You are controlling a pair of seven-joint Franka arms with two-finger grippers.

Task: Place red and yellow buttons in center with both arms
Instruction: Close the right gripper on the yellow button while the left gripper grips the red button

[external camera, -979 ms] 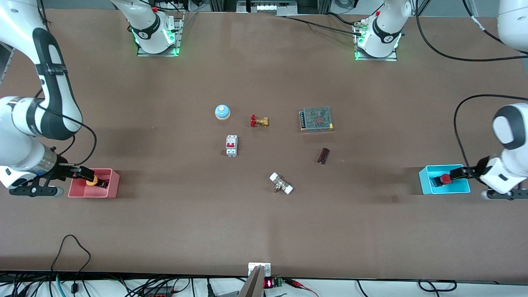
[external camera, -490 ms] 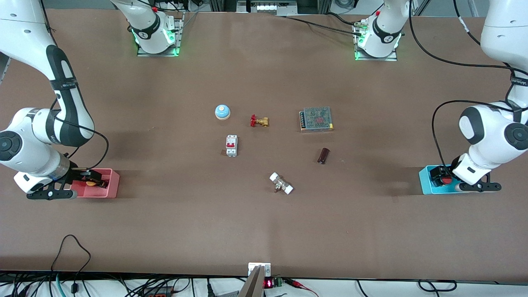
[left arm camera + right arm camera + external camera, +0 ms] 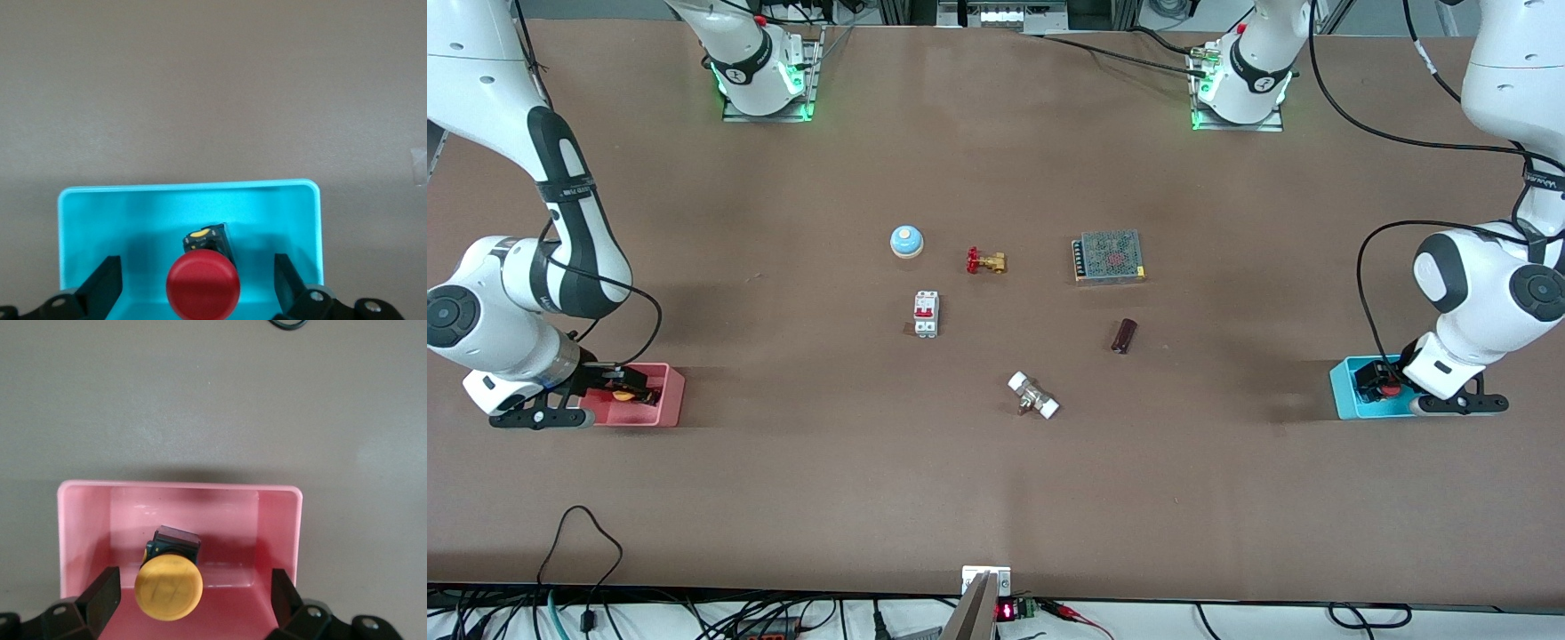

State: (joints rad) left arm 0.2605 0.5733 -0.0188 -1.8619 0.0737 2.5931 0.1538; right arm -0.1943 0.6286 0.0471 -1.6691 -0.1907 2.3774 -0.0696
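Observation:
The yellow button needs to be centered next, so my right gripper needs to grip it by the dark body under its round yellow cap (image 3: 168, 587).
The red button (image 3: 203, 287) stands in a cyan bin (image 3: 187, 190) at the left arm's end of the table; in the front view the red button (image 3: 1387, 386) shows in that bin (image 3: 1343, 384). My left gripper (image 3: 198, 293) is open over the bin, one finger on each side of the red cap, not touching it. The yellow button (image 3: 168, 589) stands in a pink bin (image 3: 180, 485) at the right arm's end; the front view shows the yellow button (image 3: 618, 392) in the pink bin (image 3: 669, 400). My right gripper (image 3: 193, 603) is open, its fingers straddling the yellow cap with gaps.
In the table's middle stretch lie a blue dome bell (image 3: 906, 241), a brass valve with a red handwheel (image 3: 985, 261), a meshed power supply (image 3: 1109, 256), a white and red breaker (image 3: 926, 314), a brown cylinder (image 3: 1124, 335) and a white-ended fitting (image 3: 1033, 396).
Over the last second both arms came down over their bins, with little sideways motion. In the last half second they barely moved. Both buttons stay in their bins.

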